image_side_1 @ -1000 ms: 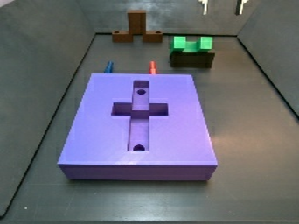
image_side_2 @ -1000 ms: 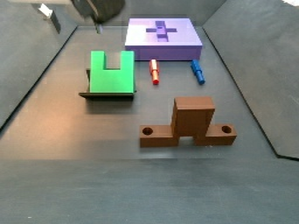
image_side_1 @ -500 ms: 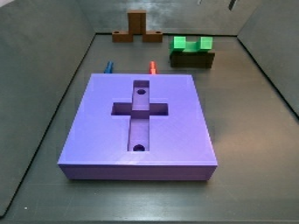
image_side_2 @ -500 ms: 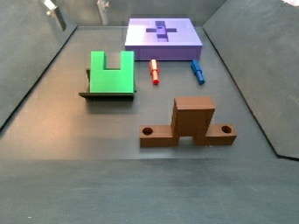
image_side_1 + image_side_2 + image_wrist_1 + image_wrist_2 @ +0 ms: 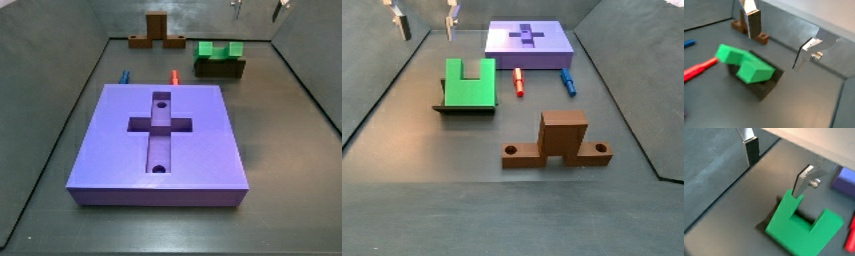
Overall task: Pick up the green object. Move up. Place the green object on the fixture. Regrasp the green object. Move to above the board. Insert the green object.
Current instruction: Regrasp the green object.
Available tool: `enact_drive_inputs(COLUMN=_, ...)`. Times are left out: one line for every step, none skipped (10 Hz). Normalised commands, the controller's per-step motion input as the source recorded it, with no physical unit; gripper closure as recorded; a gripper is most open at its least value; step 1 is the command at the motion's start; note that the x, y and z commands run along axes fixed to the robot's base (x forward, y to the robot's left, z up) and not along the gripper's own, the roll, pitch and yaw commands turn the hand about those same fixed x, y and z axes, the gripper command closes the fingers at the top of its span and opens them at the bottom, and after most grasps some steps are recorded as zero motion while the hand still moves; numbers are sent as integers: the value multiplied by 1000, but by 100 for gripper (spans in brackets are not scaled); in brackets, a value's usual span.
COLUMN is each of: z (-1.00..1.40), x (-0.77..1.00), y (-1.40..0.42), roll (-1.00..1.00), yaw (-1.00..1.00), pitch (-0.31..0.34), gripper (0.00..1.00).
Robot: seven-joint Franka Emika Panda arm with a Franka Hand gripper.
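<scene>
The gripper takes hold of the green object by one arm point(image 5: 234, 50) beside its notch next, to insert it into the purple board point(image 5: 160, 140).
The green object point(image 5: 469, 82) sits tilted in the dark fixture point(image 5: 465, 107), its notch opening upward; it also shows in a side view point(image 5: 221, 49) and both wrist views point(image 5: 744, 62) point(image 5: 801, 225). My gripper point(image 5: 425, 18) hangs high above and beside the green object, open, with nothing between the fingers point(image 5: 753, 22). In a wrist view one fingertip point(image 5: 799, 185) overlaps the green object's edge from above. The board point(image 5: 160, 140) shows its cross recess and two holes.
A brown wooden stand point(image 5: 560, 140) sits on the floor away from the board. A red pen point(image 5: 517, 82) and a blue pen point(image 5: 568, 81) lie between the fixture and the board. Sloped grey walls point(image 5: 67, 90) enclose the floor.
The open gripper rose toward the top edge of the side views, then came back down slightly. The green object stays on the fixture.
</scene>
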Motion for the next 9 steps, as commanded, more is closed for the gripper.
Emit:
enact_drive_inputs(z=31, x=206, y=177, roll=1000, yaw=151, pitch=254, gripper=0)
enact_drive_inputs(z=-20, x=129, y=0, roll=1000, yaw=417, pitch=149, gripper=0)
enact_drive_inputs(z=-406, x=117, y=-260, roll=831, yaw=406, pitch=46, gripper=0)
enact_drive_inputs(z=-331, x=26, y=-280, roll=929, yaw=366, pitch=51, gripper=0)
enact_drive_inputs(z=-171, x=0, y=-240, roll=1000, yaw=360, pitch=151, gripper=0)
enact_drive_inputs(z=-171, x=0, y=-286, roll=1000, yaw=323, pitch=191, gripper=0)
enact_drive_inputs(z=-186, x=0, y=-311, roll=1000, yaw=309, pitch=211, gripper=0)
enact_drive_inputs(z=-220, x=0, y=-323, roll=1000, yaw=283, pitch=217, gripper=0)
enact_drive_inputs(z=-529, x=-6, y=-314, roll=774, yaw=266, pitch=20, gripper=0)
